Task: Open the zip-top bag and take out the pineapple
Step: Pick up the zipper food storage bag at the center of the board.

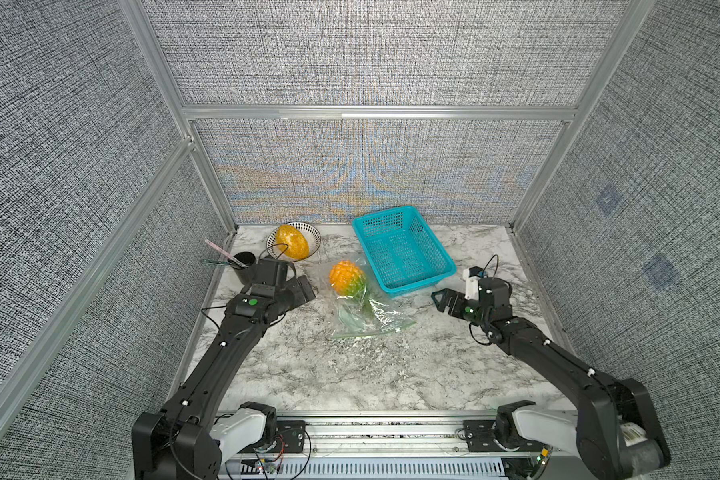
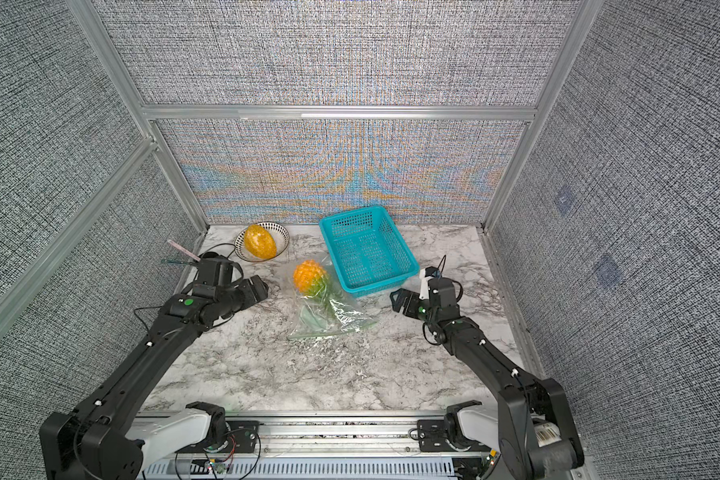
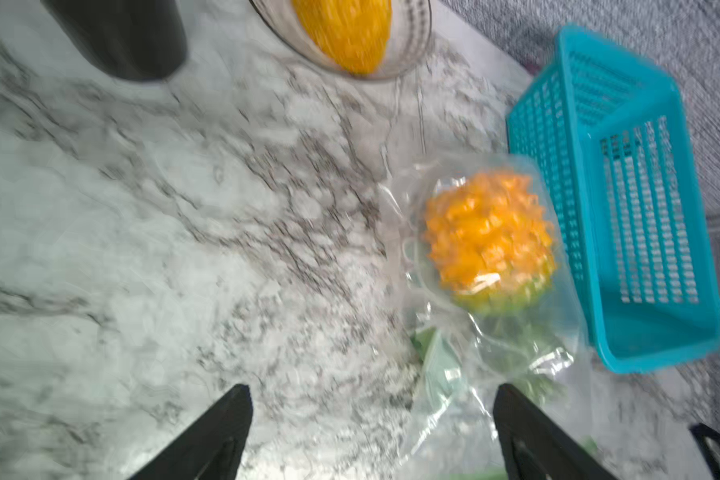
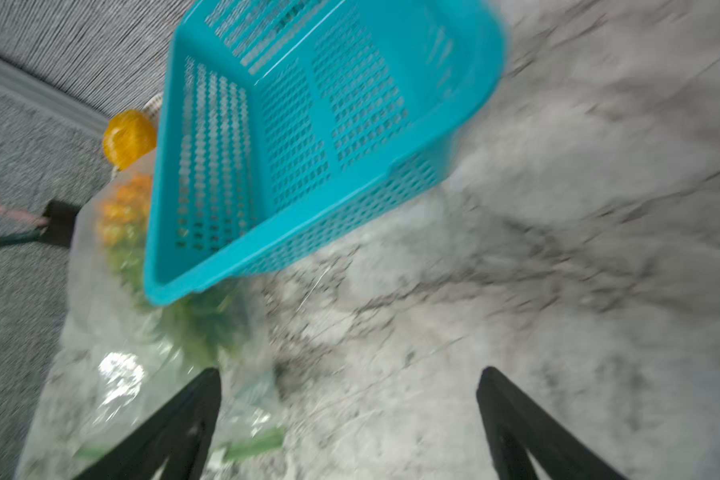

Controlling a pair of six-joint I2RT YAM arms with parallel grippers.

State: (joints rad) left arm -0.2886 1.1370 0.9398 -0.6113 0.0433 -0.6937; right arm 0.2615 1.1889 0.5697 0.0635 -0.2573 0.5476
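Note:
The bag's edge on the basket side, near the green zip, will be pinched by my right gripper next, which leaves my left gripper free to open it.
The clear zip-top bag (image 1: 371, 320) (image 2: 333, 320) lies mid-table, its pale green zip strip on the near edge. Inside it the pineapple (image 1: 346, 278) (image 2: 308, 276) lies with its orange body toward the back wall and its leaf crown toward the zip. My left gripper (image 1: 303, 289) (image 3: 371, 388) hovers open just left of the bag, nothing between its fingers; in the left wrist view the pineapple (image 3: 487, 237) and bag (image 3: 445, 399) lie ahead by one finger. My right gripper (image 1: 439, 297) (image 4: 350, 370) is open to the right of the bag (image 4: 113, 374), over bare table.
A teal mesh basket (image 1: 418, 281) stands behind and right of the bag, touching it. A patterned bowl (image 1: 314, 235) holding a leafless orange oval fruit (image 1: 292, 241) sits at the back left. A black cup (image 1: 244, 266) with pens is by the left wall.

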